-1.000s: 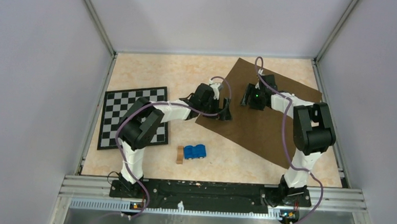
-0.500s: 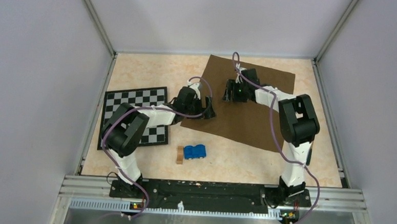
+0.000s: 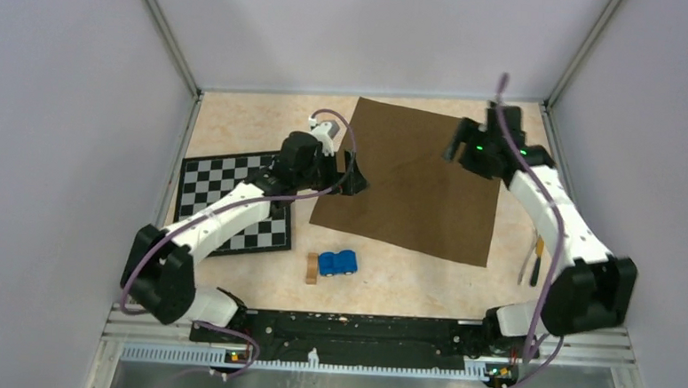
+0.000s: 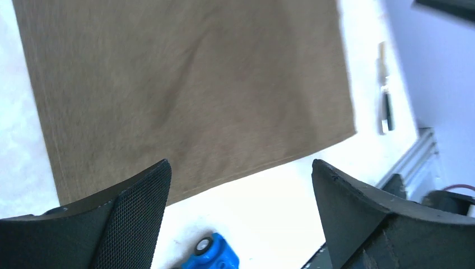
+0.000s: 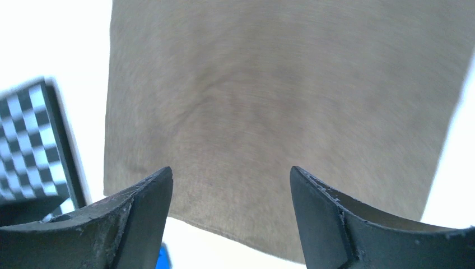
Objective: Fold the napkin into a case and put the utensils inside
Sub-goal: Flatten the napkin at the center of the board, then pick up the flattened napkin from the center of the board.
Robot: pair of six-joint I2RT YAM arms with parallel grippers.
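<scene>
The right gripper grabs the napkin by its near corner beside the utensils next, to fold the napkin's near edge over into a case.
The dark brown napkin (image 3: 417,180) lies flat and unfolded on the table at centre right; it fills the left wrist view (image 4: 190,89) and the right wrist view (image 5: 285,106). No folded case shows. My left gripper (image 3: 352,182) is open and empty at the napkin's left edge. My right gripper (image 3: 457,147) is open and empty above the napkin's far right corner. Utensils (image 3: 535,257) lie on the table right of the napkin, one with a dark handle, also in the left wrist view (image 4: 385,95).
A black-and-white checkered mat (image 3: 233,202) lies at the left, under the left arm. A blue toy car (image 3: 338,262) and a small tan wooden block (image 3: 312,269) sit near the front centre. Frame posts and walls enclose the table.
The napkin has been dragged left and turned squarer to the table. The right arm has swung out to the right and let go, uncovering the utensils. The left arm has stretched further back.
</scene>
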